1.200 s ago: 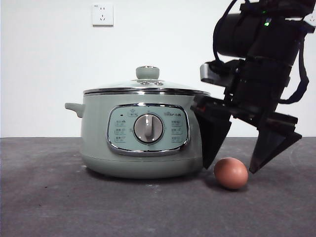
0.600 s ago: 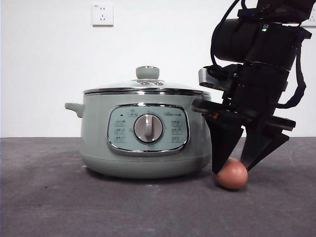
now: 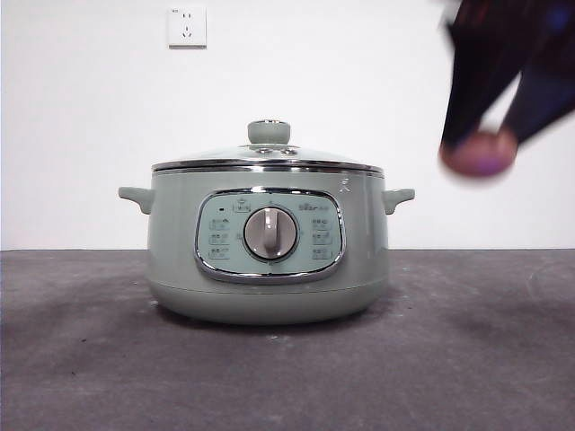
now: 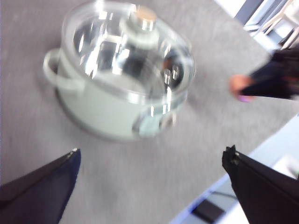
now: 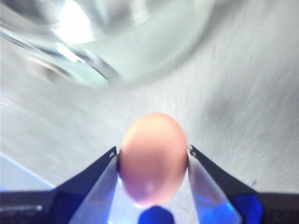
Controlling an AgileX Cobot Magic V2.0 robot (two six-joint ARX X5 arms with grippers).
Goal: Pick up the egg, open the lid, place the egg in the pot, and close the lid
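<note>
My left gripper should open the pot for the egg [image 3: 479,154] next, so it needs to grip the glass lid by its green knob [image 3: 268,132].
The sage-green pot [image 3: 268,256] stands on the dark table with its glass lid [image 3: 267,160] shut on it, green knob on top. My right gripper [image 3: 479,153] is shut on the brown egg [image 3: 479,154] and holds it high in the air to the right of the pot, blurred by motion. In the right wrist view the egg [image 5: 153,157] sits between the two jaws, with the pot [image 5: 140,42] beyond. My left gripper [image 4: 149,161] is open and empty, above the table near the pot [image 4: 117,84]; that view also shows the egg [image 4: 239,86].
A white wall with a socket [image 3: 187,26] stands behind the table. The grey table top [image 3: 449,359] stretches in front of and to both sides of the pot.
My right gripper shut on the egg on the table beside the pot and has lifted it fast to about lid height.
</note>
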